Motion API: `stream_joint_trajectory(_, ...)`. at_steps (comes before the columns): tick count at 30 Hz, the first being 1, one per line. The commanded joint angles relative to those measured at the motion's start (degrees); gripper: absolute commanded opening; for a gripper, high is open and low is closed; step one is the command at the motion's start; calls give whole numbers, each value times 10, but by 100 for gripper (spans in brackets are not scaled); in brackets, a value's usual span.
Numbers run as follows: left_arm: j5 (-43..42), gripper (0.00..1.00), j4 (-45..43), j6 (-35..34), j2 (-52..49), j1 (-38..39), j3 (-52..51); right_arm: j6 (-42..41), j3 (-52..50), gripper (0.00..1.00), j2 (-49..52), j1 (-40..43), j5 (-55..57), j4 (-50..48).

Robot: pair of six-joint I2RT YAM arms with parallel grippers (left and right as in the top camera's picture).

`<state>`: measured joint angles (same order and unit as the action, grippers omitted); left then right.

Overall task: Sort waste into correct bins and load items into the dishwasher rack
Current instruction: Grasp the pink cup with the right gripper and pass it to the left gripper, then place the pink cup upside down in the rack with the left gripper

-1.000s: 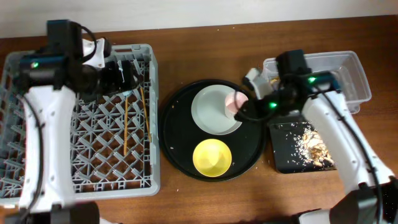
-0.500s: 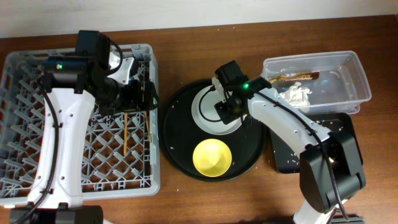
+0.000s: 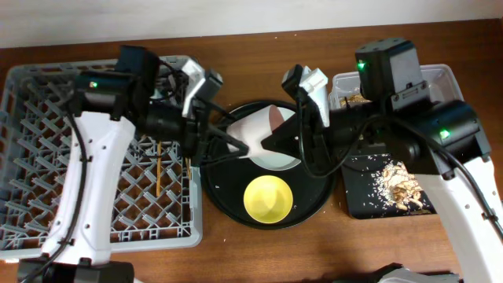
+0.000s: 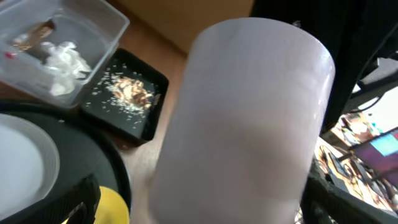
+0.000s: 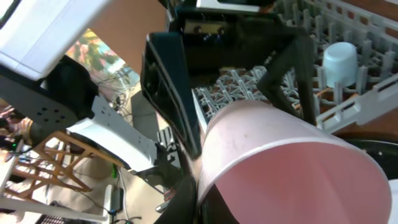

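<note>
My left gripper grabs the pink cup (image 3: 258, 130) by its base next, opposite the cup's held rim, to load it opening down in the rack.
The pink cup (image 3: 258, 130) hangs sideways above the plate (image 3: 287, 162), between both grippers; it fills the left wrist view (image 4: 249, 118). My right gripper (image 3: 277, 141) is shut on its rim (image 5: 292, 162). My left gripper (image 3: 226, 135) is open, its fingers spread round the cup's base with a gap showing. The yellow bowl (image 3: 268, 198) sits on the round black tray. Chopsticks (image 3: 161, 157) lie in the grey rack (image 3: 47, 157). The blue cup (image 5: 341, 61) stands upside down in the rack. The clear tub (image 3: 444, 82) holds the napkin (image 4: 65, 59) and wrapper (image 4: 34, 34). Scraps (image 3: 397, 182) lie in the black rectangular tray (image 3: 361, 206).
The large round black tray (image 3: 224, 182) lies between the rack and the two bins. Both arms reach over it from either side. Bare wooden table shows along the front edge (image 3: 314, 251).
My right gripper has lifted the pink cup off the plate and turned it sideways. My left arm has swung right from the rack, and its fingers now flank the cup's base.
</note>
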<state>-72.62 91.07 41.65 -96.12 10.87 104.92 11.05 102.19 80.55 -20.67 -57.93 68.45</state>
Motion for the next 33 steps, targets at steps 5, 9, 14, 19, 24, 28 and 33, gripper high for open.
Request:
stream_joint_trajectory(5, -24, 84, -10, 18, -3, 31, 0, 37, 0, 4, 33, 1, -28, -1)
stream_joint_trajectory(9, 0, 82, -8, 18, -3, 31, 0, 37, 0, 4, 33, 2, -12, -9)
stream_joint_trajectory(14, 16, 66, -7, 17, -2, 23, 0, 35, 0, 8, 33, 19, -12, -17)
stream_joint_trajectory(19, 19, 46, -1, 17, 0, 12, 0, 35, 0, 37, 33, 31, -12, -30)
stream_joint_trajectory(24, 14, 42, 9, 18, 2, 2, 0, 20, -6, 33, 43, 78, 14, 12)
stream_joint_trajectory(28, -14, 42, -4, 17, 2, 2, 0, 20, -98, 24, 56, 7, 38, 12)
stream_joint_trajectory(33, 35, 34, -20, 0, 2, -58, 0, 20, -160, 24, 55, 2, 64, 15)
